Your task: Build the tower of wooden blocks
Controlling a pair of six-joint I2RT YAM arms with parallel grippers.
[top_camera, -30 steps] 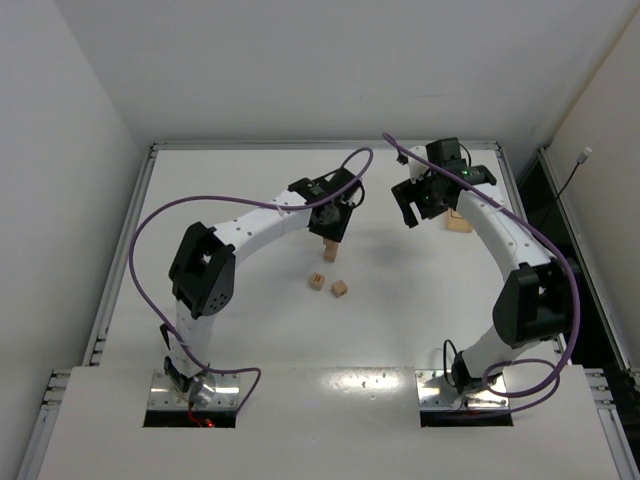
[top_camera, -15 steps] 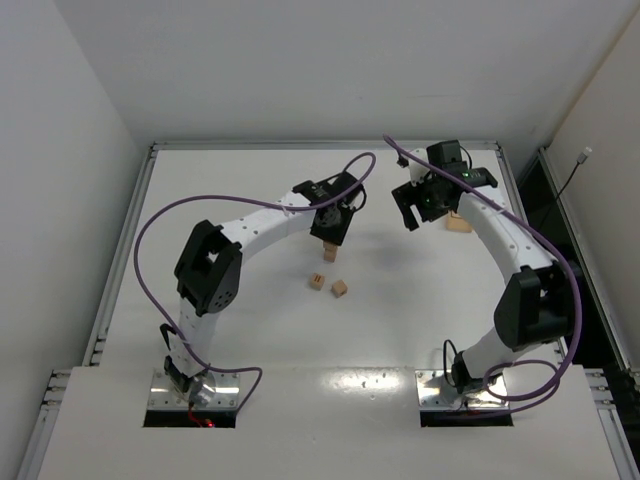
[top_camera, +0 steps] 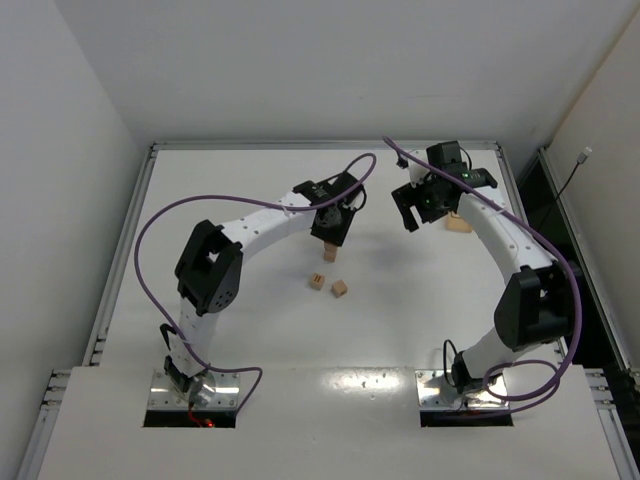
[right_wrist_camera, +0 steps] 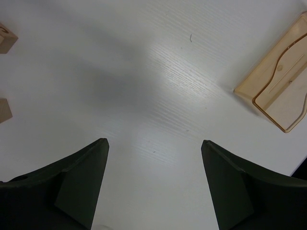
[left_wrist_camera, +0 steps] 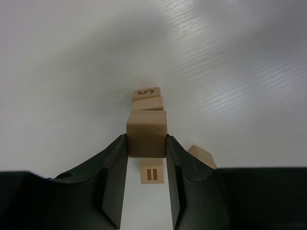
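Note:
I should let go of the plain wood block with my left gripper now, because the block is in line above the narrow tower and the sides are almost even.
My left gripper (top_camera: pixel 331 226) is shut on a plain wood block (left_wrist_camera: pixel 147 128), its jaws pressing both sides. Straight beyond that cube two more cubes stand in line, one plain (left_wrist_camera: pixel 148 103) and one marked "5" (left_wrist_camera: pixel 146 93); together they show as the narrow tower (top_camera: pixel 329 249) under the gripper. I cannot tell whether the held cube rests on them. A cube with two dark bars (left_wrist_camera: pixel 152 172) (top_camera: pixel 317 281) and a plain cube (left_wrist_camera: pixel 202 156) (top_camera: pixel 340 289) lie loose on the table. My right gripper (top_camera: pixel 414 207) (right_wrist_camera: pixel 154 143) is open and empty above bare table.
A hollow pale wooden box (top_camera: pixel 459 223) (right_wrist_camera: pixel 280 98) lies at the back right, beside my right gripper. Two tan pieces (right_wrist_camera: pixel 5 39) show at the left edge of the right wrist view. The table has raised rails (top_camera: pixel 150 160) at its edges.
The left arm's elbow has shifted slightly toward the right; its gripper stays over the column with the cube in it. The right arm has barely moved.

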